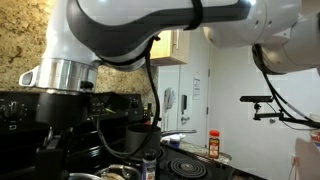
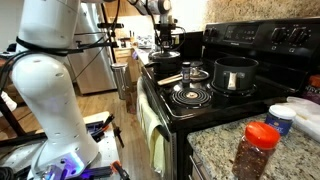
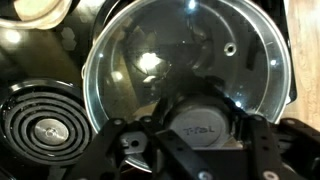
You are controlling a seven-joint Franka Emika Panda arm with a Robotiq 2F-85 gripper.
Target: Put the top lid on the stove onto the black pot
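Note:
The glass lid's edge lies evenly along the rim of the dark pot, which shows just past it, so the robot's gripper is ready to release the lid and will let it go.
My gripper (image 3: pixel 200 128) is shut on the grey knob of a round glass lid (image 3: pixel 190 55), which fills the wrist view. In an exterior view the gripper (image 2: pixel 165 30) hangs with the lid over a dark vessel (image 2: pixel 165 46) at the far end of the stove (image 2: pixel 215 100). I cannot tell whether the lid touches that vessel. The black pot (image 2: pixel 235 72) stands open on a back burner near the stove's raised panel. The black pot (image 1: pixel 138 135) also shows in an exterior view, where my gripper shows at the lower left.
A coil burner (image 3: pixel 40 130) lies beside the lid. A wooden spoon (image 2: pixel 170 78) and a small lid (image 2: pixel 195 72) lie on the stove's middle. A red-capped spice jar (image 2: pixel 260 150) and white containers (image 2: pixel 295 118) stand on the granite counter. The robot's white base (image 2: pixel 67 158) stands beside the stove.

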